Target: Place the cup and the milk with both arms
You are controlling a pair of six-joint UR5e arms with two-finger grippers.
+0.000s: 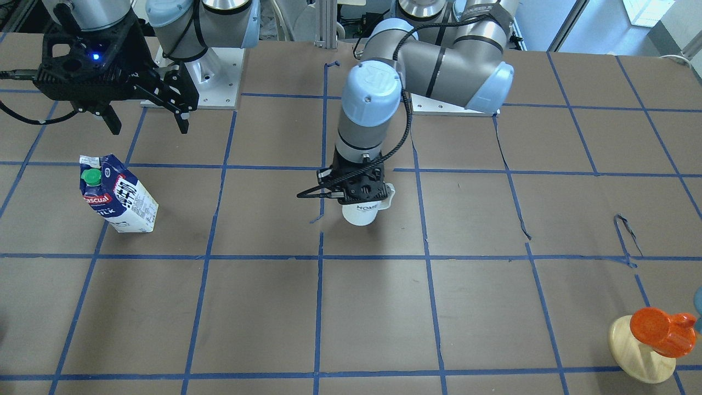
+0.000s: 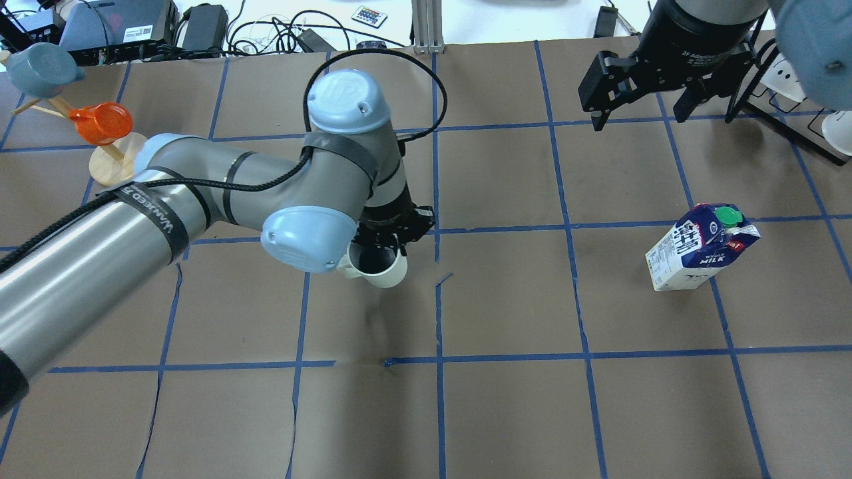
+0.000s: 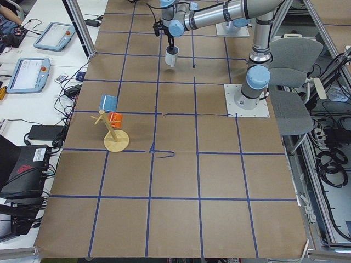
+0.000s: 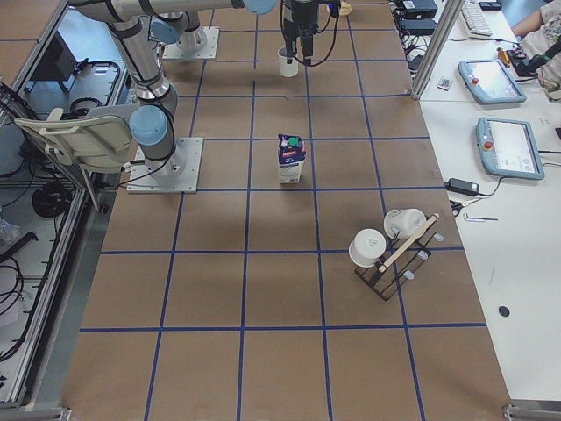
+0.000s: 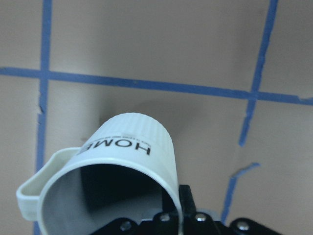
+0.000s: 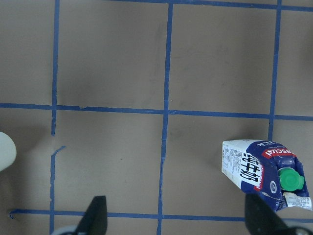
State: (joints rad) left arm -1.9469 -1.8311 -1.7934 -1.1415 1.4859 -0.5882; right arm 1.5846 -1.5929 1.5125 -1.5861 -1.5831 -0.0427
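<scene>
The white cup's lower edge is right of the short blue tape in the front view, so my left gripper shifts it over the tape before releasing next.
The white "HOME" cup is at the table's middle, gripped by its rim in my left gripper, one finger inside and one outside. It also shows in the overhead view and the left wrist view, held clear of the brown paper. The milk stands upright and alone, and shows in the overhead view and the right wrist view. My right gripper hangs open and empty above the table, beside the milk towards the table's middle.
A wooden mug tree with an orange mug and a blue mug stands at the far corner on my left. A rack with white cups stands at the right end. Blue tape lines grid the brown paper.
</scene>
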